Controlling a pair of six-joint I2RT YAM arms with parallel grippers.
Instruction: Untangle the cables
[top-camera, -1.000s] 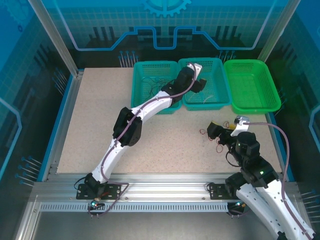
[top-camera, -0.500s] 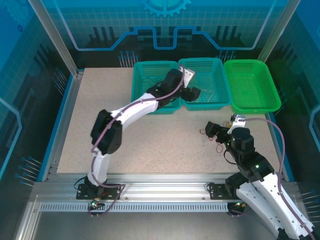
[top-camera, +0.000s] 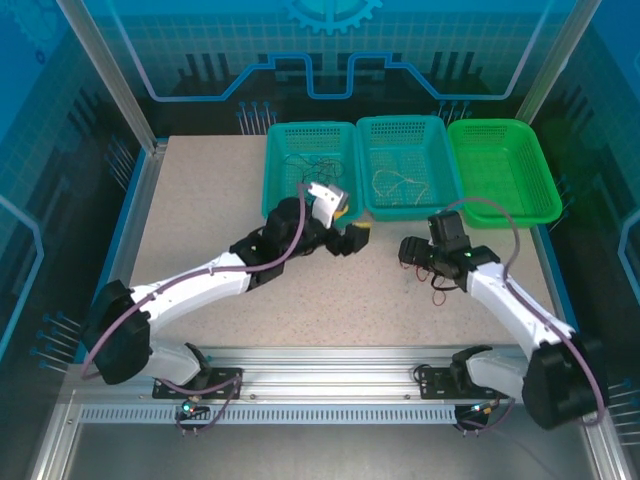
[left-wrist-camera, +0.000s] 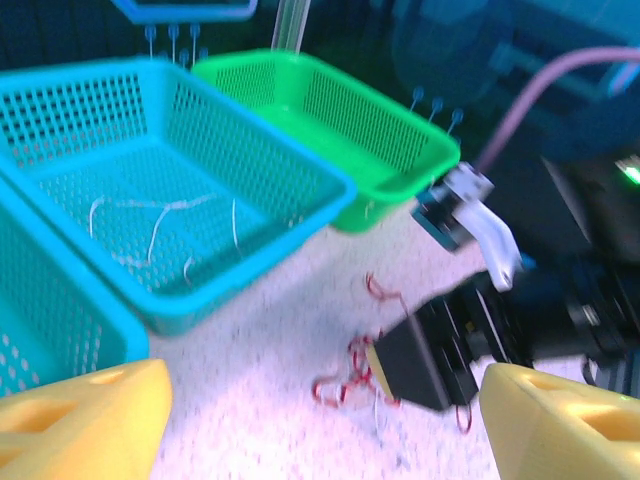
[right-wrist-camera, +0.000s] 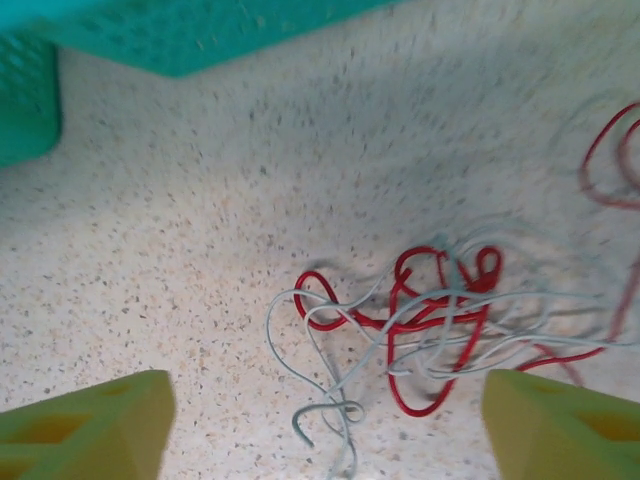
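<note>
The left gripper grabs only the grey-white cable next, by parts lying clear of the red (left-wrist-camera: 378, 418). That untangles it from the red.
A tangle of thin red and pale grey-white cables (right-wrist-camera: 425, 320) lies on the speckled table between my right gripper's (right-wrist-camera: 325, 430) wide-open yellow-green fingers, with nothing held. From above, the right gripper (top-camera: 410, 250) hovers low over the table, and red cable loops (top-camera: 440, 293) lie just beside it. My left gripper (top-camera: 352, 238) is open and empty in front of the baskets, facing the right one. In the left wrist view, red cables (left-wrist-camera: 350, 375) lie under the black right gripper body (left-wrist-camera: 430, 355), framed by the left gripper (left-wrist-camera: 320, 430) fingers.
Three baskets line the far side. The teal one (top-camera: 275, 185) holds dark cables (top-camera: 310, 165), the blue one (top-camera: 440, 140) holds white cables (top-camera: 395, 182), and a green one (top-camera: 545, 175) stands on the right. The two grippers are close together mid-table.
The left arm has pulled back out of the blue basket and up over the table's middle. The right gripper has moved down over the tangle.
</note>
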